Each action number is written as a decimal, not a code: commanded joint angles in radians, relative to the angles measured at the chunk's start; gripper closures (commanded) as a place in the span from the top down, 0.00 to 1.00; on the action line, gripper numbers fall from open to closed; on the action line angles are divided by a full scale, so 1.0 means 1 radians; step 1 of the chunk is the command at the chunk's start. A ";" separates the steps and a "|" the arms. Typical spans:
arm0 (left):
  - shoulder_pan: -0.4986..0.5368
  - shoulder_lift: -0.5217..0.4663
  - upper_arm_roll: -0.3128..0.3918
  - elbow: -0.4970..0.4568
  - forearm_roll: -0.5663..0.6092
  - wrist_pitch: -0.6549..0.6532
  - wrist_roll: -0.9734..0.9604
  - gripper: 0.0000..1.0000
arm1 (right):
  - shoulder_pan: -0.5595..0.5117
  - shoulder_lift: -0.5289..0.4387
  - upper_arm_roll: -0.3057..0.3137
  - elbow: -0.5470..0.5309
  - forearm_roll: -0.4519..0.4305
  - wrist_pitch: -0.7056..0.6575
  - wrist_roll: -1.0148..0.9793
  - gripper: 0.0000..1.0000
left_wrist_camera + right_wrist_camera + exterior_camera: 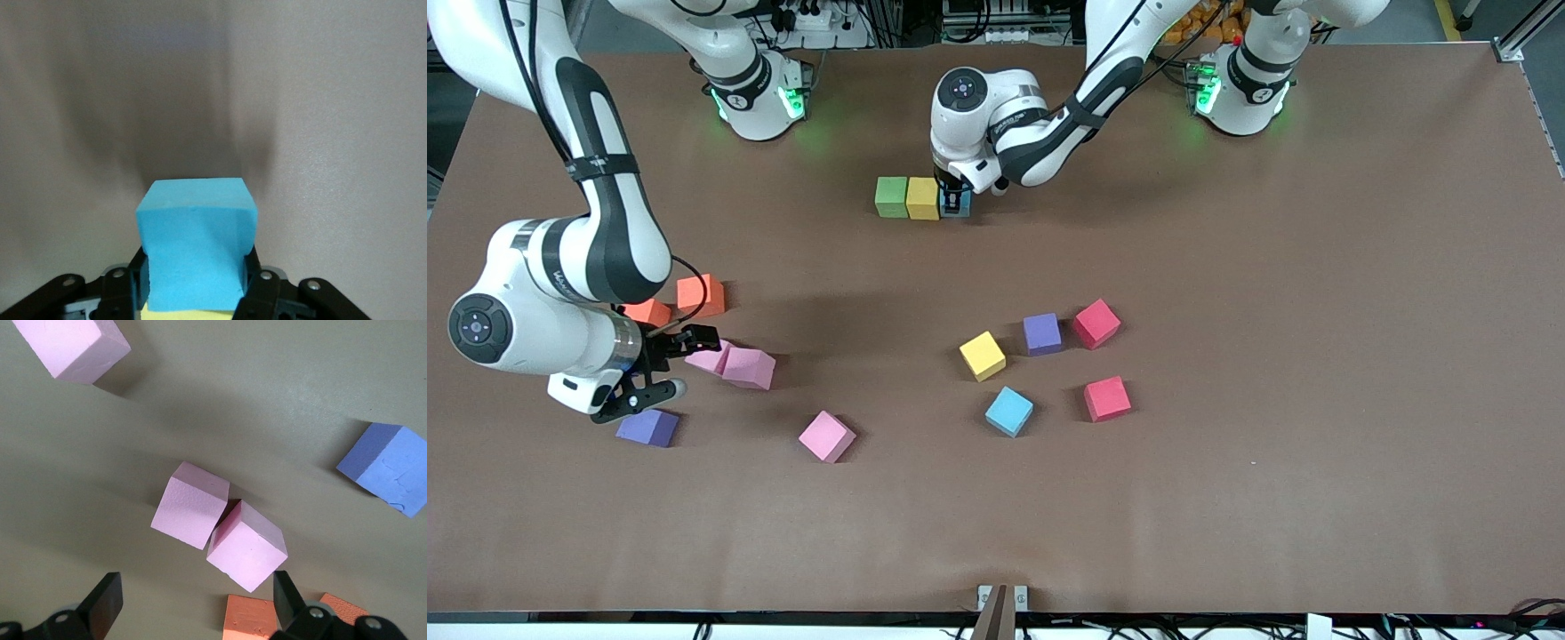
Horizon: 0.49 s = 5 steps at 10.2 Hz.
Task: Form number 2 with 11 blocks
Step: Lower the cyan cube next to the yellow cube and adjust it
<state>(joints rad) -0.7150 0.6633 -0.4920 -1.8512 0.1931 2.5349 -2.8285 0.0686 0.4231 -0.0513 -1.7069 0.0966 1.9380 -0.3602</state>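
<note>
I should open my left gripper now, because the light blue block point(962, 198) is low beside the yellow block point(922, 198) and in line with the row.
A green block point(891, 196) and a yellow block point(922, 198) stand side by side in a row, farther from the front camera than the loose blocks. My left gripper point(955, 197) is shut on a light blue block point(197, 243) at the yellow block's point(193, 315) free side, toward the left arm's end. My right gripper point(665, 369) hangs open over the table at the right arm's end, beside two touching pink blocks point(190, 505) point(247, 547), with nothing between its fingers point(107, 603). No number 2 shape shows beyond this row.
Near the right gripper lie two orange blocks point(701, 295) point(647, 312), a purple block point(647, 428) and a third pink one point(826, 436). A loose group sits mid-table: yellow point(983, 356), purple point(1042, 333), light blue point(1009, 411) and two red blocks point(1096, 323) point(1107, 398).
</note>
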 commanded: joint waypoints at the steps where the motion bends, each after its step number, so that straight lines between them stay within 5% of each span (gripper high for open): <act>1: -0.006 0.025 -0.011 0.020 0.100 -0.010 -0.327 0.12 | -0.003 -0.003 0.002 -0.002 0.002 0.003 -0.009 1.00; 5: -0.006 0.025 -0.011 0.020 0.115 -0.010 -0.327 0.53 | -0.003 -0.003 0.002 -0.002 0.002 0.003 -0.009 1.00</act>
<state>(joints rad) -0.7150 0.6643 -0.4928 -1.8505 0.1987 2.5349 -2.8288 0.0686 0.4231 -0.0513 -1.7069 0.0966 1.9380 -0.3602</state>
